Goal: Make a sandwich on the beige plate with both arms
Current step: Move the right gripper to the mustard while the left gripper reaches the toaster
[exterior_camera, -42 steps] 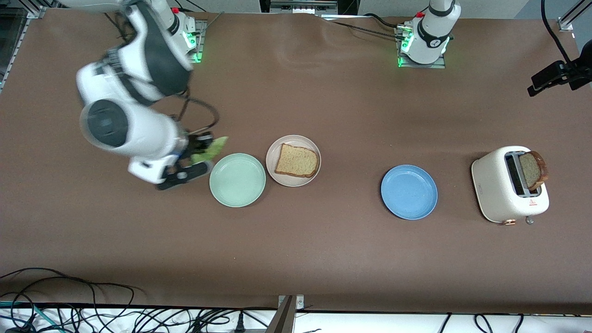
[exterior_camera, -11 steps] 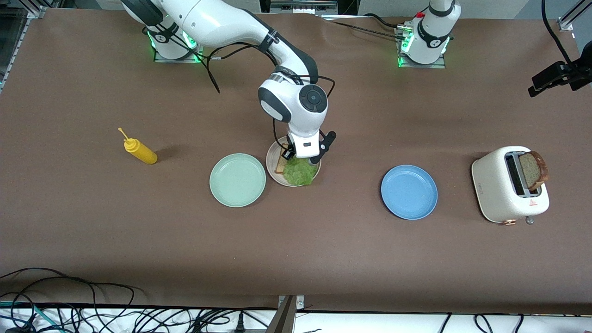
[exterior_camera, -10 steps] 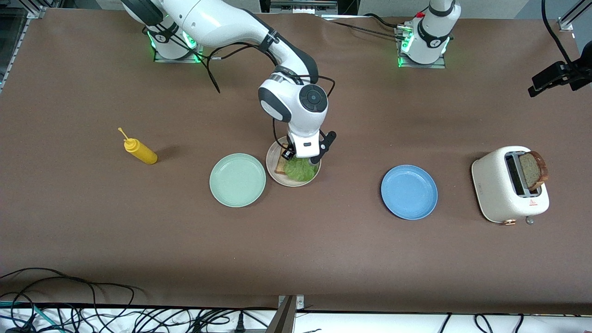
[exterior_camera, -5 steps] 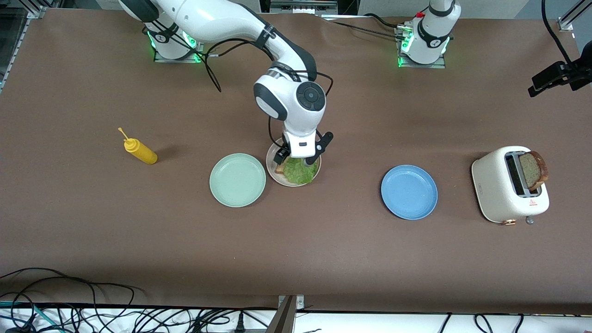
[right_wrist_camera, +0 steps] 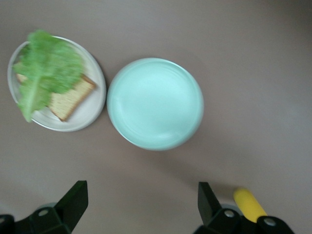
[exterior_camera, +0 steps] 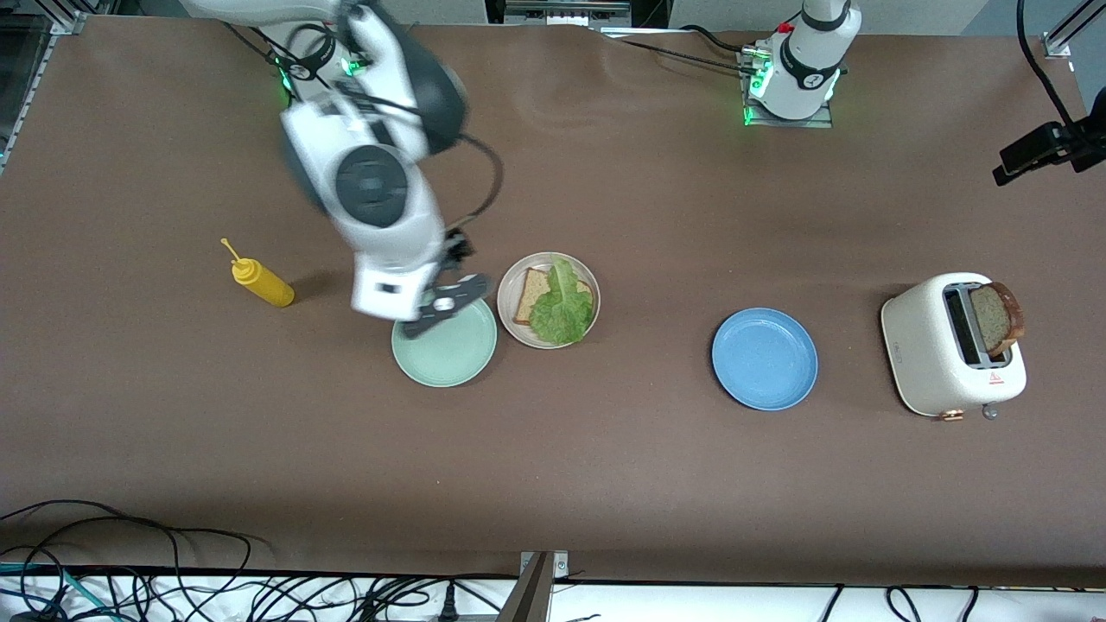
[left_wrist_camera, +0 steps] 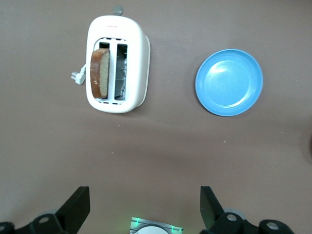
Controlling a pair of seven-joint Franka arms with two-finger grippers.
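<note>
The toaster's sides hide the lower part of the bread slice, so my left gripper needs to grab the slice next by its crust edge, which stands above the toaster's slot (exterior_camera: 1006,301).
The beige plate (exterior_camera: 511,326) holds one tan bread slice (exterior_camera: 529,298) with a ruffled green lettuce leaf (exterior_camera: 562,307) lying on it; no slice lies on top. The right wrist view shows the same plate (right_wrist_camera: 88,110), bread (right_wrist_camera: 72,100) and lettuce (right_wrist_camera: 48,68). A second bread slice (exterior_camera: 995,316) stands in the white toaster (exterior_camera: 937,363), as the left wrist view also shows (left_wrist_camera: 99,73). My right gripper (exterior_camera: 454,250) is open and empty, in the air beside the mint-green plate (exterior_camera: 444,345), clear of the beige plate. My left gripper (left_wrist_camera: 144,209) is open and empty, high over its own base.
A blue plate (exterior_camera: 764,358) lies between the beige plate and the toaster. A yellow mustard bottle (exterior_camera: 259,283) lies toward the right arm's end. The mint-green plate touches the beige plate. My black left gripper hangs over the left arm's end of the table.
My right gripper let go of the lettuce, which now lies on the bread, and swung up and away toward the mint-green plate and its own base. The left arm has just begun to move slightly.
</note>
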